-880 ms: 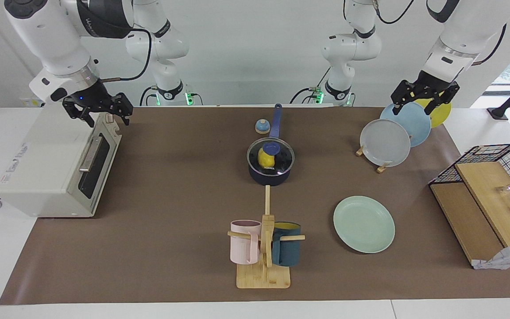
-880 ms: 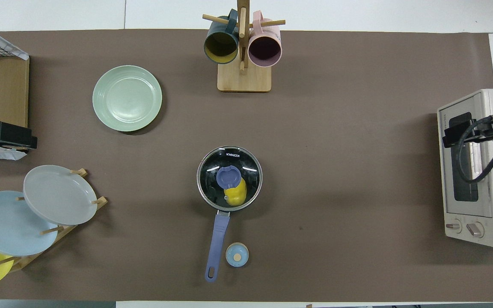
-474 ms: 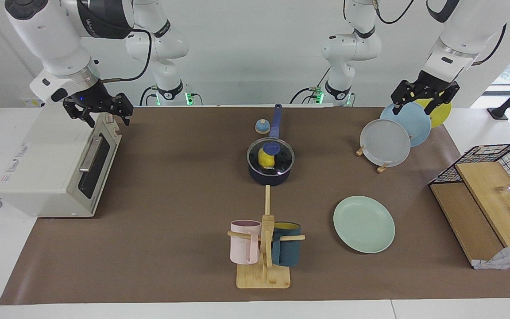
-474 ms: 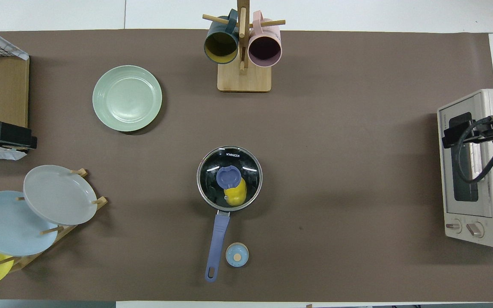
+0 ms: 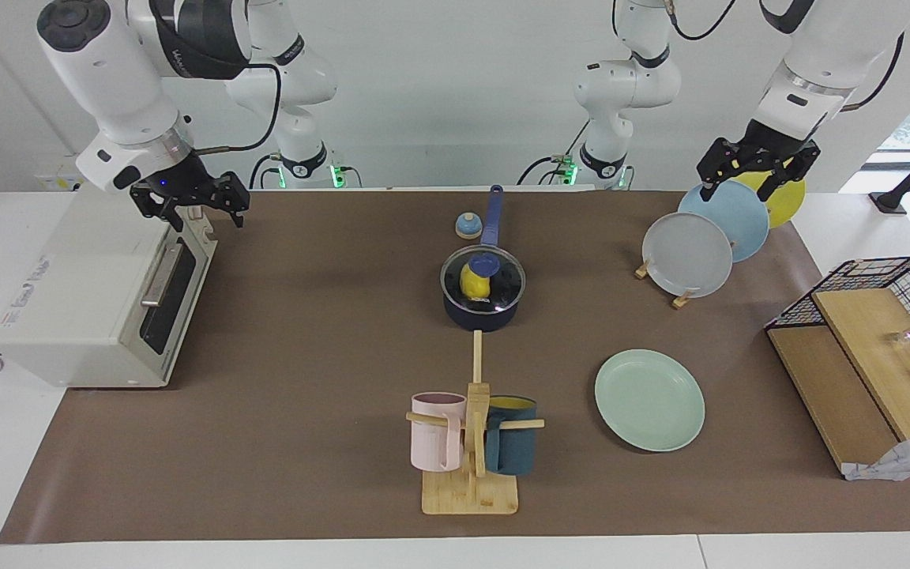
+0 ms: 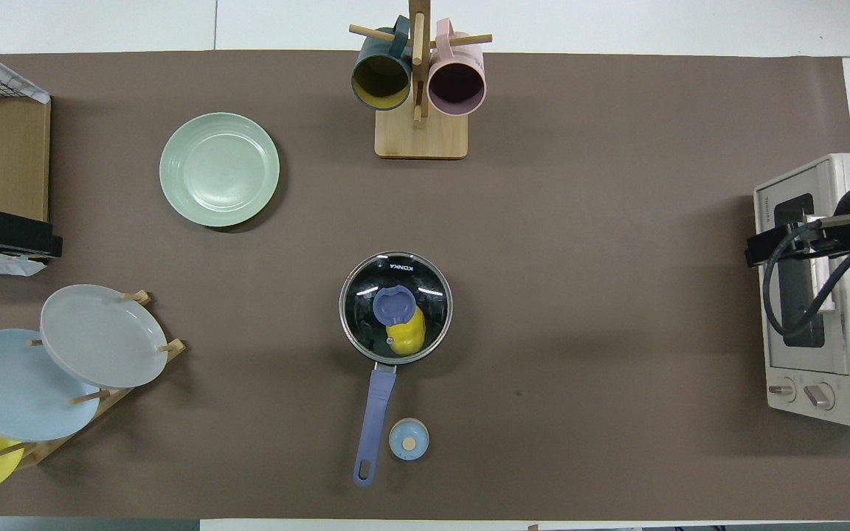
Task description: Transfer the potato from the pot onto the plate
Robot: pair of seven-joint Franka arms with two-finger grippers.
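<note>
I need to grab the glass lid by its blue knob (image 6: 393, 304) next with my right gripper, to uncover the pot holding the potato (image 6: 408, 337).
The dark navy pot (image 5: 483, 314) stands mid-table with its long blue handle (image 6: 375, 417) pointing toward the robots. A glass lid with a blue knob (image 6: 393, 304) covers it. The yellow potato (image 5: 472, 282) lies inside under the lid and shows through the glass in the overhead view (image 6: 407, 336). The mint-green plate (image 5: 649, 400) lies bare, farther from the robots, toward the left arm's end (image 6: 219, 169). My right gripper (image 5: 204, 215) hangs open and empty over the toaster oven's front top edge. My left gripper (image 5: 742, 188) hangs open and empty over the plate rack.
A white toaster oven (image 5: 84, 300) stands at the right arm's end. A mug tree (image 5: 472, 442) holds a pink and a teal mug. A rack (image 5: 679, 300) holds grey, blue and yellow plates. A small blue bell (image 5: 468, 226) sits beside the pot handle. A wire basket (image 5: 897, 276) holds boards.
My right gripper has shifted a little from over the oven top toward the middle of the table. My left gripper has risen slightly. Pot, potato and plate have not moved.
</note>
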